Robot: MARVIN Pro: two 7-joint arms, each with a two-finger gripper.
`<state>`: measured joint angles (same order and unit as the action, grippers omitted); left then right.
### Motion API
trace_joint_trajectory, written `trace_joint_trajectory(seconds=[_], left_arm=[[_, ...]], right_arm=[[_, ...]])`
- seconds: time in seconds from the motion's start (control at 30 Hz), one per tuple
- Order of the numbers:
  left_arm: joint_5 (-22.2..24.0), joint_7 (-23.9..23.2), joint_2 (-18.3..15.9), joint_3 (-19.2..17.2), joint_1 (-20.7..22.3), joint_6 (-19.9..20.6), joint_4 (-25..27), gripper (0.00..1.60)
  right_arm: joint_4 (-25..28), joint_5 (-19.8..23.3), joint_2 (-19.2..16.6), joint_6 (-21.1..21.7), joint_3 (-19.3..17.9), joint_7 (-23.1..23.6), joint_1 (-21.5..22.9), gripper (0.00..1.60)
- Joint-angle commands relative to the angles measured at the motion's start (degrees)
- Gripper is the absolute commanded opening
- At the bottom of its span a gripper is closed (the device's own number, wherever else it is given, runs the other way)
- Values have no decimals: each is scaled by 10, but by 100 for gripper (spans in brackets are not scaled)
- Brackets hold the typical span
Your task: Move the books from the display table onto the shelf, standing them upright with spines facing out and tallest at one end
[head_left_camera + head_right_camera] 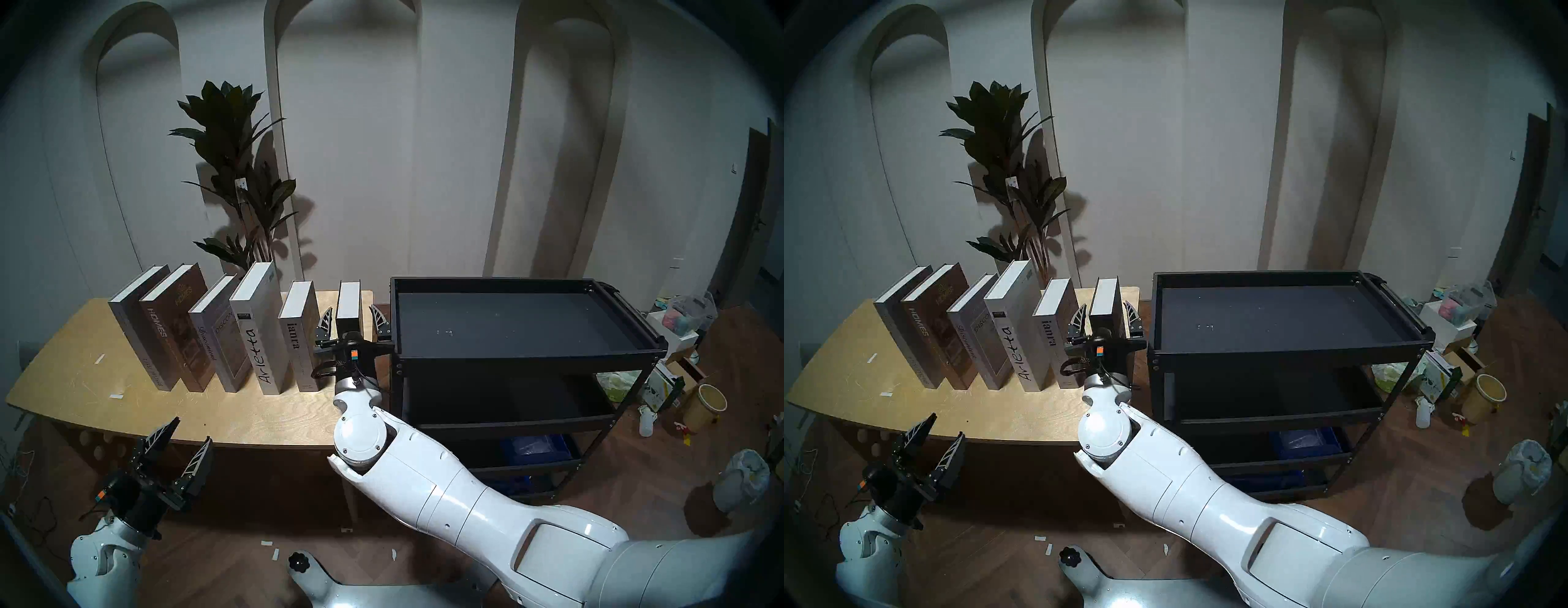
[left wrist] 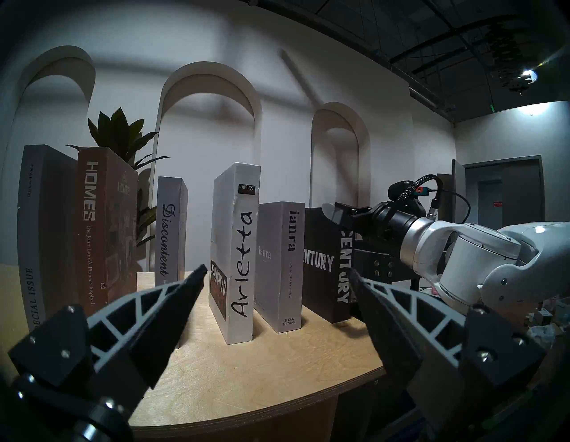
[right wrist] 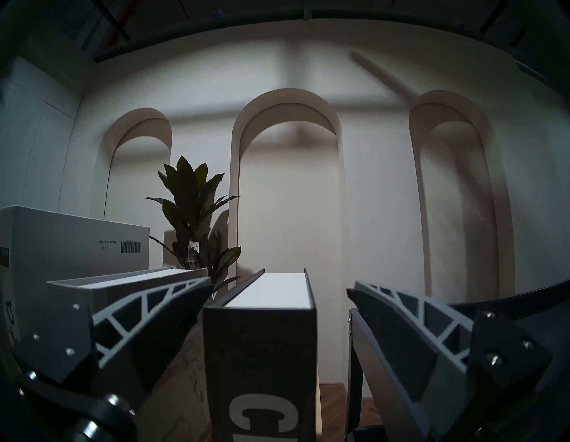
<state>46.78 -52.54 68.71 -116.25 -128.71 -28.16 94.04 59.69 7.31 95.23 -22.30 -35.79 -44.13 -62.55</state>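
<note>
My right gripper grabs the CENTURY book across its upper spine end [image 3: 260,331] next, where its narrow thickness [image 3: 268,291] fits between the open fingers.
Several books stand upright in a row on the display table [image 1: 106,395], spines toward me: grey Special Issue [image 1: 135,327], brown HOMES [image 1: 174,327], grey Discontent [image 1: 212,335], tall white Arletta [image 1: 259,331], grey ianra [image 1: 297,335] and black CENTURY [image 1: 348,303] at the right end. My right gripper [image 1: 351,309] is open, one finger on each side of the CENTURY book [image 3: 262,339]. The wrist view shows a gap on both sides, so it is not touching. My left gripper [image 1: 192,429] hangs open and empty before the table's front edge. The black shelf [image 1: 530,354] stands right of the table, its top tray bare.
A potted plant [image 1: 237,170] stands behind the table against the arched wall. Right of the shelf the floor holds boxes, a bag [image 1: 689,314], a yellow bucket [image 1: 706,405] and a lined bin [image 1: 742,479]. A blue bin [image 1: 534,446] sits on the shelf's low tier.
</note>
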Motion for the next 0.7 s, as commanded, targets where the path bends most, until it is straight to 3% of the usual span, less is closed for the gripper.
trace_joint_trajectory(seconds=[0.0, 0.27, 0.3, 0.33, 0.67], left_arm=[[0, -1, 0, -1, -1, -1, 8, 160], [0, -1, -1, -1, -1, -1, 8, 160], [0, -1, -1, -1, -1, -1, 8, 160], [0, -1, -1, -1, -1, -1, 8, 160], [0, -1, -1, 0, -1, -1, 8, 160]], right_arm=[[-22, 8, 35, -5, -3, 7, 26, 160], [-38, 11, 44, -7, -7, -2, 35, 160], [-39, 10, 44, -8, -7, -3, 35, 36], [-40, 10, 44, -9, -8, -4, 36, 0], [-12, -4, 28, -14, -10, -31, 33, 0]])
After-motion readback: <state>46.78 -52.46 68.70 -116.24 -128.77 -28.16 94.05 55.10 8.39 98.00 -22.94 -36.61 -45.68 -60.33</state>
